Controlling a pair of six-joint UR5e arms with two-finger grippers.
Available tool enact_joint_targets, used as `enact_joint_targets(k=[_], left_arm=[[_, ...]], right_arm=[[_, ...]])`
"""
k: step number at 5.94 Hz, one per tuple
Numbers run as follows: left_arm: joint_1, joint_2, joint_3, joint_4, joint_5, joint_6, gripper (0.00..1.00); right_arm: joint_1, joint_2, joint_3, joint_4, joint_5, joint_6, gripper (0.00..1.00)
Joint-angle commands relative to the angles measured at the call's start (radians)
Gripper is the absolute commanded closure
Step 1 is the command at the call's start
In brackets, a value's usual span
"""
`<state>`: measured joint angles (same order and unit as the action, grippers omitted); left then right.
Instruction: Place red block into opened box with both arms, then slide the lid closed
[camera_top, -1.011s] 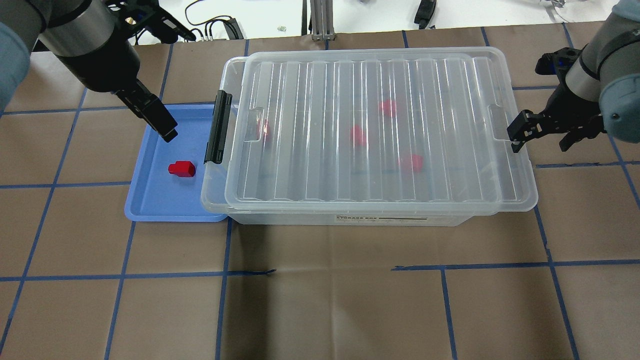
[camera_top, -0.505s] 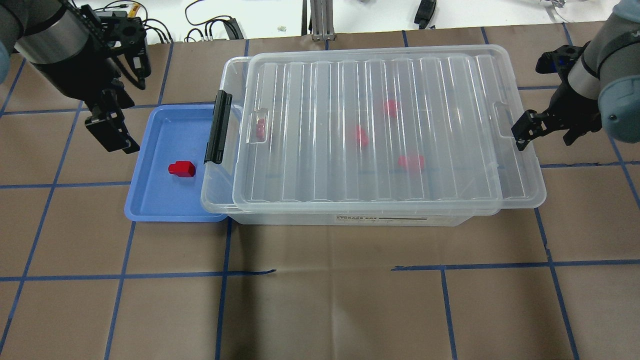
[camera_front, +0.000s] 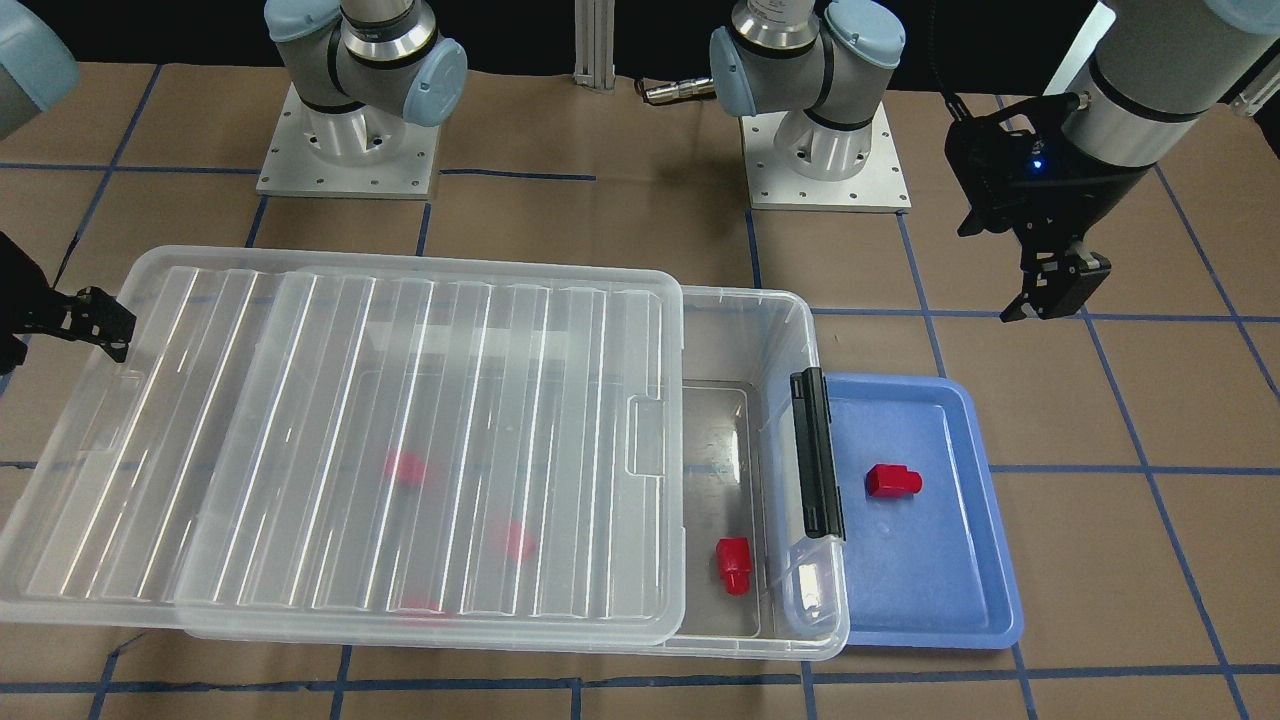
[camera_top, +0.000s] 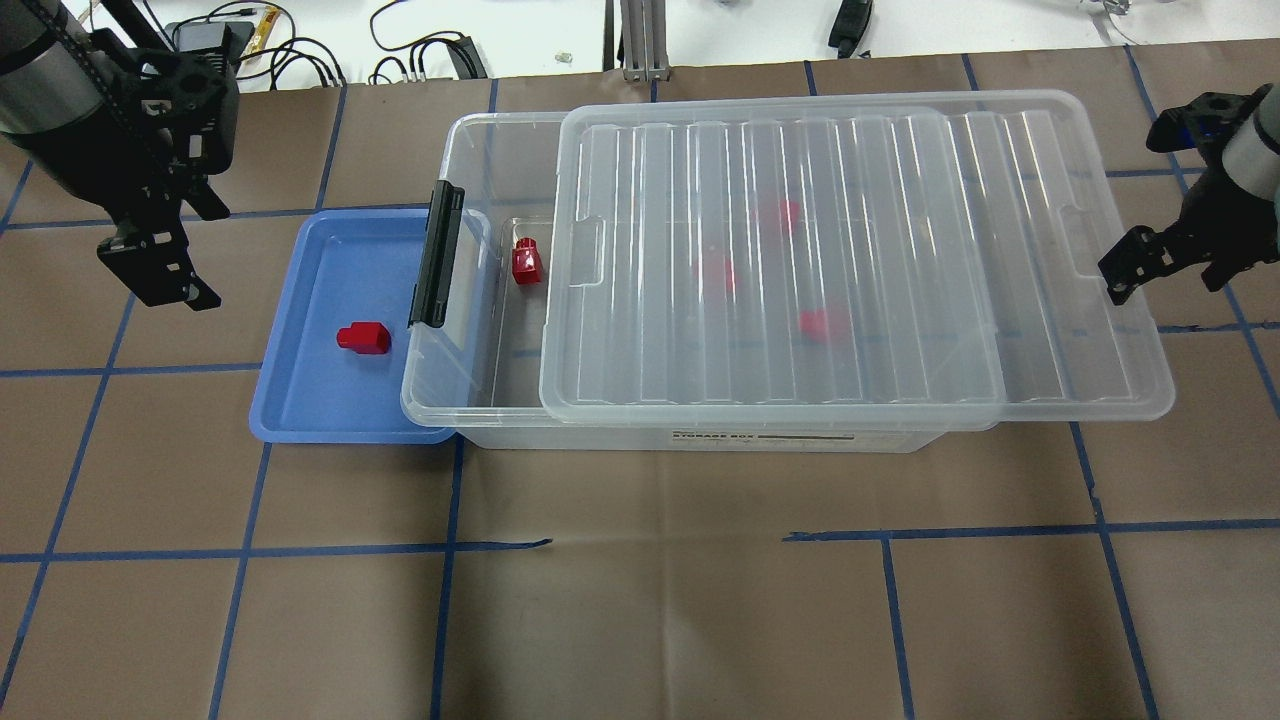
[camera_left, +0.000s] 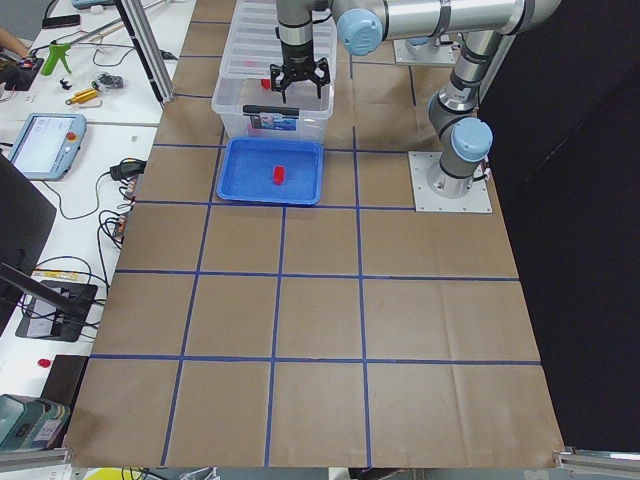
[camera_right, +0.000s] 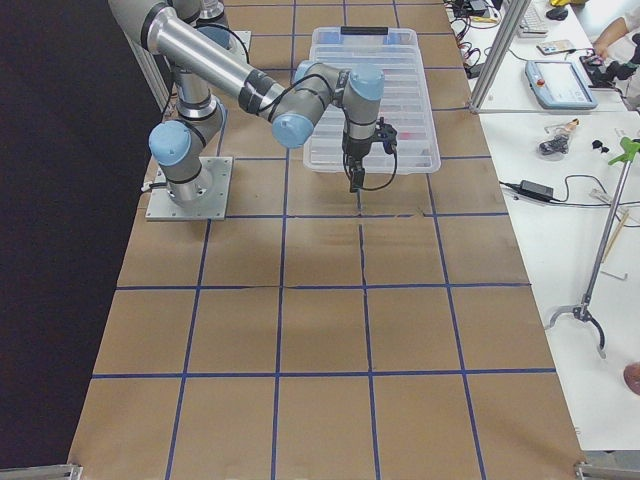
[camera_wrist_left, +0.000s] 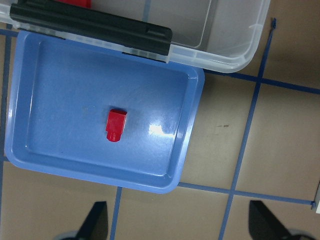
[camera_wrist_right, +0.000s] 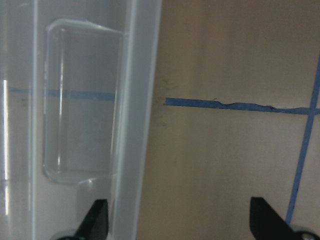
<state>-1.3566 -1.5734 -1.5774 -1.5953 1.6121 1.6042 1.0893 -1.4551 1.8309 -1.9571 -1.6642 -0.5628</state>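
Observation:
My left gripper will next take hold of the blue tray's red block by its square body and is to place the block into the opened box.
One red block lies in the blue tray left of the box. The lid sits shifted right, overhanging the box's right end and leaving the left end by the black clip bar uncovered. Another red block stands in that open strip; several more show blurred under the lid. My left gripper hangs open over the table left of the tray, holding nothing. My right gripper is open, with the lid's right edge between its fingers.
Brown paper with blue tape lines covers the table. Cables and a metal post lie beyond the far edge. The arm bases stand on the robot's side of the box.
The lid has slid right along with my right gripper, uncovering the box's left end and one red block. My left gripper has moved left, off the tray.

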Motion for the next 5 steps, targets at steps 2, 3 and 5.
enact_joint_targets(k=[2, 3, 5], left_arm=[[0.001, -0.095, -0.042, 0.136, -0.009, 0.064, 0.01], [0.001, -0.137, -0.076, 0.179, -0.014, 0.163, 0.01], [-0.009, -0.273, -0.143, 0.381, -0.014, 0.174, 0.02]], right_arm=[[-0.063, 0.001, -0.009, 0.000, -0.011, -0.045, 0.00], [-0.095, 0.001, -0.009, 0.000, -0.019, -0.067, 0.00], [-0.129, -0.001, -0.010, -0.006, -0.019, -0.068, 0.00]])
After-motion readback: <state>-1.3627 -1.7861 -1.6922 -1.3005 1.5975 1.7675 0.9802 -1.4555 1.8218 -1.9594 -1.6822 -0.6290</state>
